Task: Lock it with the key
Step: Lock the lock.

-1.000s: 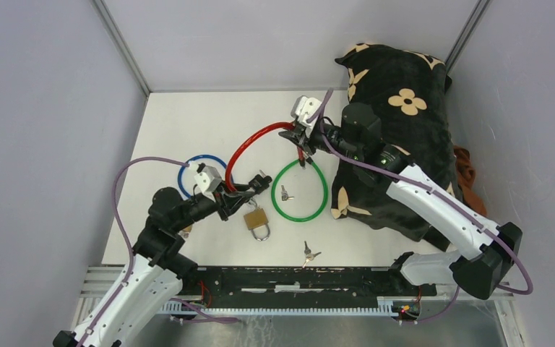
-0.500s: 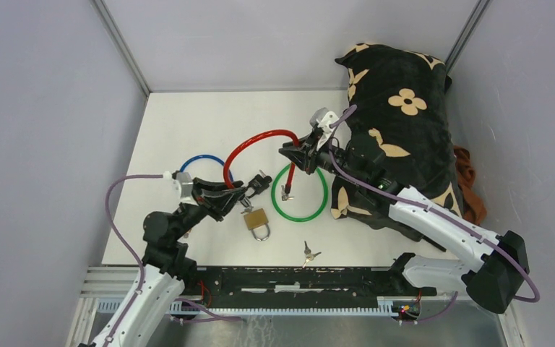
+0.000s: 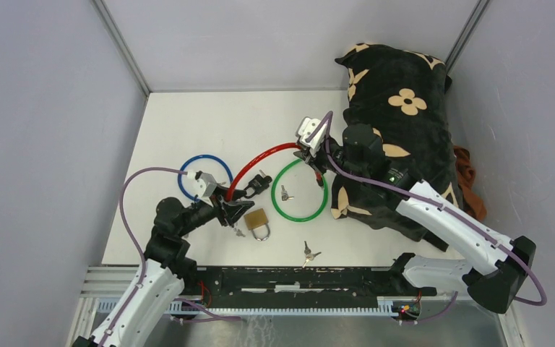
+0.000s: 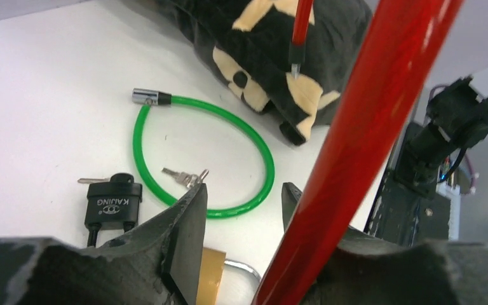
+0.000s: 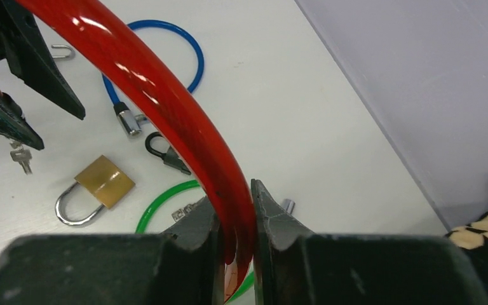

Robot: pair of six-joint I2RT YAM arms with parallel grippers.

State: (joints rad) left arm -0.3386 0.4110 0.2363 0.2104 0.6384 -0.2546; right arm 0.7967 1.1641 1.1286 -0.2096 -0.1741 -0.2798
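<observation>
Next, my left gripper grabs the red cable lock [image 3: 264,157] near its end [image 3: 230,194] opposite the loose end, leaving both ends of the cable lock free to lock together.
A red cable lock [image 3: 264,157] arcs between both arms. My right gripper [image 3: 311,154] is shut on the cable [image 5: 165,89] near its free end, the fingers [image 5: 268,213] pressed on both sides of it. My left gripper [image 3: 229,206] is open. In the left wrist view the cable [image 4: 368,121] leans against the right finger, with a gap to the left finger [image 4: 190,210]. A brass padlock [image 3: 258,220] lies just right of the left gripper. A small key [image 3: 238,231] hangs from the red lock below the left gripper. A black lock [image 4: 111,203] has a key stuck in it.
A green cable loop [image 3: 300,189] lies mid-table with a key bunch [image 3: 284,193] inside it. A blue cable loop [image 3: 202,176] lies behind the left gripper. More keys [image 3: 308,253] sit near the front edge. A black flowered pillow [image 3: 397,116] fills the right side.
My left gripper's jaws have opened off the red cable and the arm has shifted. My right gripper moved down and a little sideways, keeping its grip. A small key now shows beside the brass padlock.
</observation>
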